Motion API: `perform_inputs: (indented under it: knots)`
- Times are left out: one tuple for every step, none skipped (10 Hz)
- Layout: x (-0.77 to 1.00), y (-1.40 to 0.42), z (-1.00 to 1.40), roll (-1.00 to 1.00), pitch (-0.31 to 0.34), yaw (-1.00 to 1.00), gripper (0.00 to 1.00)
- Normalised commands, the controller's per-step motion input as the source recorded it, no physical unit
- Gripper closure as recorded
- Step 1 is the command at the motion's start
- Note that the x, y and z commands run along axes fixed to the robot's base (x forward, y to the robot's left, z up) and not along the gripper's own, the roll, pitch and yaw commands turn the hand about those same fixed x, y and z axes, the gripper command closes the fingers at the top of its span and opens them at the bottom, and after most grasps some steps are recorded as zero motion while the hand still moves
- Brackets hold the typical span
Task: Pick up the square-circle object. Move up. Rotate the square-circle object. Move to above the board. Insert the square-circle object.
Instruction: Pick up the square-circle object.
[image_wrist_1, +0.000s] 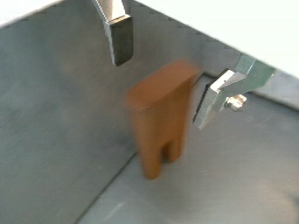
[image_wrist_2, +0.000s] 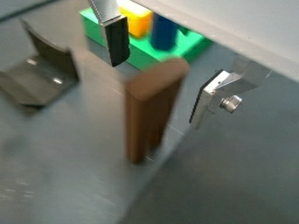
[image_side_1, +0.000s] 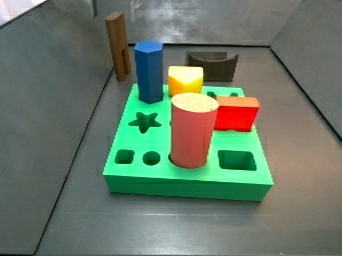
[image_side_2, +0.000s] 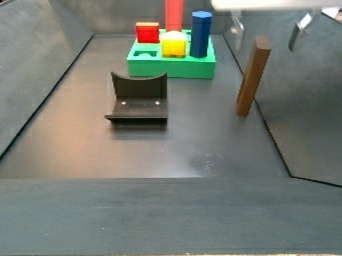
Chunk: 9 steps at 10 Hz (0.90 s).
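I should next use my gripper to grab the square-circle object by its solid top (image_side_1: 114, 20), opposite its pegs. Then I can rotate it and insert it into the board (image_side_1: 154, 172).
The square-circle object (image_side_2: 251, 77) is a tall brown wooden block standing upright on the grey floor near a side wall, its two prongs down (image_wrist_1: 158, 122). It also shows in a side view (image_side_1: 118, 47) and a wrist view (image_wrist_2: 152, 109). My gripper (image_side_2: 267, 28) is open and empty just above the block's top. In both wrist views its fingers (image_wrist_1: 119, 39) (image_wrist_2: 114, 39) stand apart on either side of the block's top without touching it. The green board (image_side_1: 154, 172) lies beyond the block (image_wrist_2: 142, 58).
On the board stand a pink-red cylinder (image_side_1: 191, 130), a blue prism (image_side_1: 148, 70), a yellow piece (image_side_1: 185, 80) and a red cube (image_side_1: 237, 112). The fixture (image_side_2: 136, 98) stands on the floor in front of the board.
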Motion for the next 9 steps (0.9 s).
perform_inputs:
  knots:
    - [-0.26, -0.13, -0.87, 0.0, 0.04, -0.26, 0.0]
    - [0.04, 0.03, -0.41, 0.06, 0.113, -0.16, 0.0]
    - [0.2, 0.07, -0.1, 0.06, 0.094, -0.05, 0.0]
    - [0.31, 0.01, -0.09, 0.05, 0.09, -0.03, 0.0]
    - [0.41, 0.0, -0.1, 0.09, 0.114, -0.07, 0.0]
    - [0.0, 0.0, 0.0, 0.0, 0.0, 0.0, 0.0]
    - [0.0, 0.0, 0.0, 0.0, 0.0, 0.0, 1.0]
    - [0.0, 0.0, 0.0, 0.0, 0.0, 0.0, 1.0]
    - [0.0, 0.0, 0.0, 0.0, 0.0, 0.0, 1.0]
